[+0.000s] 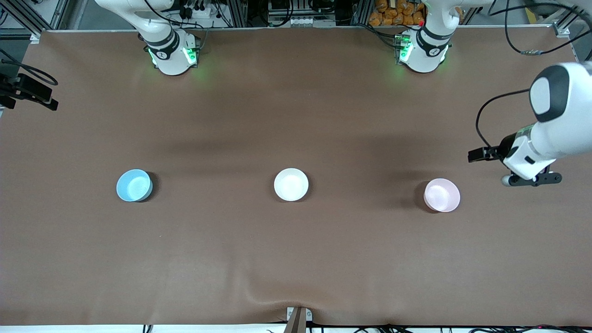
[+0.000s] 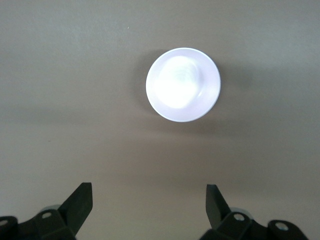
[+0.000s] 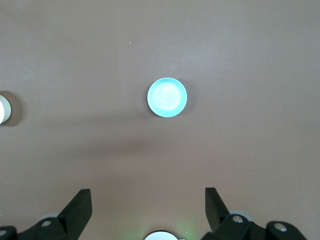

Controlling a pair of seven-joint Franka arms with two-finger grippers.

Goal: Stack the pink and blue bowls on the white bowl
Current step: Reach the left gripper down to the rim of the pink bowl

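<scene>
Next, my left gripper grabs the pink bowl by its rim (image 1: 425, 195). Then my left gripper stacks the pink bowl on the white bowl (image 1: 291, 184).
Three bowls stand apart in a row on the brown table. The blue bowl (image 1: 134, 185) is toward the right arm's end, the white bowl (image 1: 291, 184) is in the middle, and the pink bowl (image 1: 441, 195) is toward the left arm's end. My left gripper (image 1: 532, 179) hangs open and empty over the table beside the pink bowl, at the left arm's end. The left wrist view (image 2: 149, 200) shows the pink bowl (image 2: 183, 84) ahead of it. My right gripper (image 3: 148, 205) is open and empty, high over the table. Its view shows the blue bowl (image 3: 167, 97) and the white bowl's edge (image 3: 4, 108).
The two arm bases (image 1: 172, 55) (image 1: 423, 51) stand at the table's edge farthest from the front camera. My black right gripper with its cables (image 1: 27, 90) juts in at the right arm's end. A clamp (image 1: 298, 319) sits on the nearest edge.
</scene>
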